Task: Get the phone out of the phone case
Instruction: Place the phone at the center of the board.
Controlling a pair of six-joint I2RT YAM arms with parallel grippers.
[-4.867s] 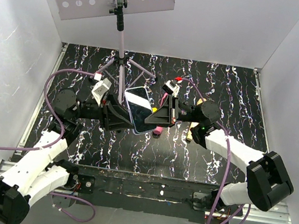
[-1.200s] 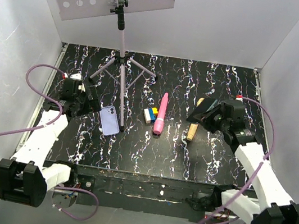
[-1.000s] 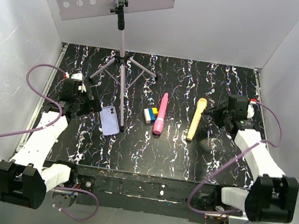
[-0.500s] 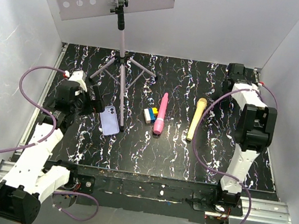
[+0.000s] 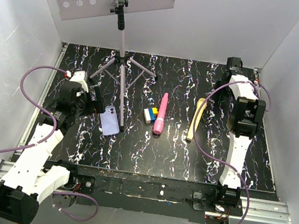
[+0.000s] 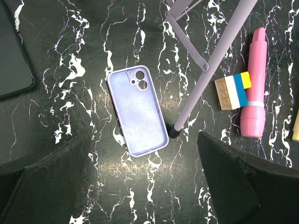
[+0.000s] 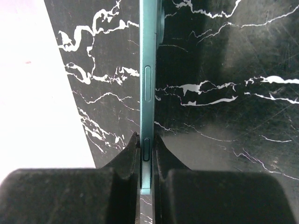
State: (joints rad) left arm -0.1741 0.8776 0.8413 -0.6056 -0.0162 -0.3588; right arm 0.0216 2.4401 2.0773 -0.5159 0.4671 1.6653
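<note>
My right gripper holds the phone (image 7: 147,70) edge-on over flat, empty marbled table, so it should let go of the phone now.
The phone case (image 5: 111,122) lies flat on the black marbled table, empty, its lavender inside facing up (image 6: 138,111). My left gripper (image 5: 95,103) hangs just left of the case and stands open above the case's near end (image 6: 144,136), with nothing between its fingers. The right arm reaches to the far right corner, where my right gripper (image 5: 232,65) is shut (image 7: 145,137) on the phone (image 7: 147,70). I see the phone edge-on, a thin teal side with buttons. In the top view the phone is hidden.
A tripod (image 5: 123,56) stands behind the case, one foot (image 6: 173,133) touching its right edge. A pink marker (image 5: 161,113), a coloured block (image 5: 150,114) and a yellow stick (image 5: 195,118) lie mid-table. A dark flat slab (image 6: 14,60) lies left of the case. White walls enclose the table.
Earlier both grippers held the cased phone mid-table. The case now lies on the table, and the right arm has swung to the far right corner with the phone. The left gripper has moved away, lower down, and opened.
</note>
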